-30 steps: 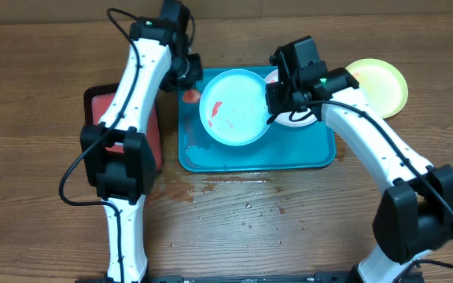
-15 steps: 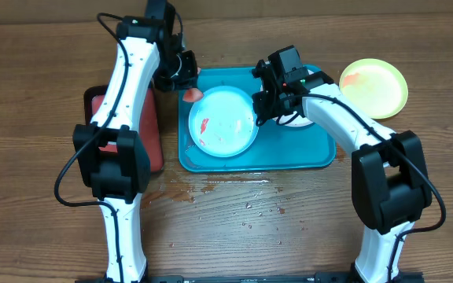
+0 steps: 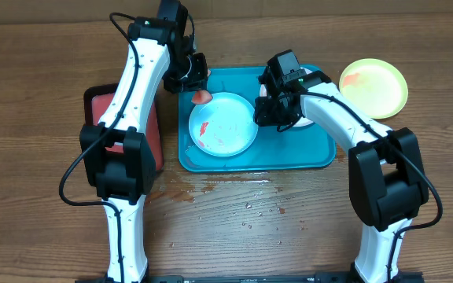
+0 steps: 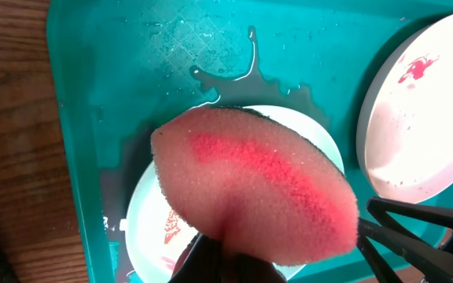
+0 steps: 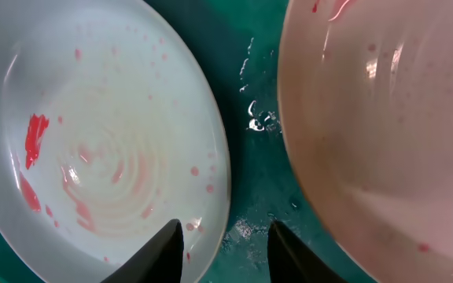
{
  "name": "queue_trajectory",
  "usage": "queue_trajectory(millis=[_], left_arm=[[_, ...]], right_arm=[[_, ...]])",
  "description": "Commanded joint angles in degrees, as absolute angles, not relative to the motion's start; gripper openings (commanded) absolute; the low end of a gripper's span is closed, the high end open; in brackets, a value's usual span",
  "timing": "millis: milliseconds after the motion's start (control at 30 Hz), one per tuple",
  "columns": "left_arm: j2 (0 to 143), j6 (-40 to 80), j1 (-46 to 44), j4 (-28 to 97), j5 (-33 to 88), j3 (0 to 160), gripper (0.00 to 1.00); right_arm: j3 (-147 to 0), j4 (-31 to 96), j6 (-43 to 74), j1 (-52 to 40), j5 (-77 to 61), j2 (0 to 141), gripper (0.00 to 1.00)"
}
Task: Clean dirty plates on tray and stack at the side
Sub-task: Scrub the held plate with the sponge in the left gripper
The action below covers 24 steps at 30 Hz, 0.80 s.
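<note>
I should next grab the mint plate's rim (image 3: pixel 255 126) (image 5: pixel 221 227) with my right gripper, opposite the red smears. That leaves the plate's top open for the sponge to clean.
The pale mint-blue plate (image 3: pixel 222 124) lies on the left half of the turquoise tray (image 3: pixel 250 161), with red smears on its left side. My left gripper (image 3: pixel 198 86) hangs just above its far rim, shut on a pink sponge (image 4: pixel 258 189) stained red. My right gripper (image 5: pixel 226 251) is open and straddles the right rim of the mint plate (image 5: pixel 108 141): one finger over the plate, the other over wet tray floor (image 5: pixel 250 157). A white plate (image 5: pixel 384 118) with red specks lies right beside it. The yellow-green plate (image 3: pixel 373 86) sits on the table right of the tray.
A red tray with a black rim (image 3: pixel 102 106) lies left of the turquoise one, partly under my left arm. Water is pooled on the turquoise tray's floor (image 4: pixel 226 71), and drops and a puddle (image 3: pixel 226 185) lie on the wood in front of it.
My right gripper has opened and let go of the mint plate, which has come down and left to lie flat on the tray. The left gripper with the sponge has shifted slightly right.
</note>
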<state>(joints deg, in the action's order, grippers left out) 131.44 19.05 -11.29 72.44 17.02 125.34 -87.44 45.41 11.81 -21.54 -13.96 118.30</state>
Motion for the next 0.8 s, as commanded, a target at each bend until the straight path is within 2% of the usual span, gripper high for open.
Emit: queue_trajectory(millis=[0,200,233,267,333,367,767], left_arm=[[131.9,18.0,-12.16,72.69,18.02,125.38,0.04],[131.9,18.22,-12.95,73.58,18.0,125.38,0.04],[131.9,18.22,-13.17,73.76,18.0,125.38,0.04],[131.9,18.22,-13.39,73.95,18.0,125.38,0.04],[131.9,18.22,-13.89,74.43,17.87,125.38,0.04],[131.9,18.24,-14.2,74.76,17.69,125.29,0.04],[131.9,23.42,-17.76,69.08,17.41,113.58,0.04]], right_arm=[[-89.17,45.39,17.12,-22.83,-11.42,120.4,0.37],[-89.17,44.88,20.01,-23.46,-9.69,122.98,0.36],[-89.17,44.66,20.01,-23.46,-9.67,123.07,0.33],[-89.17,44.47,20.01,-23.46,-9.67,123.24,0.28],[-89.17,44.1,20.1,-23.46,-9.67,123.31,0.08],[-89.17,43.81,20.34,-23.46,-9.67,123.31,0.04],[-89.19,39.2,25.32,-23.4,-9.63,123.31,0.04]])
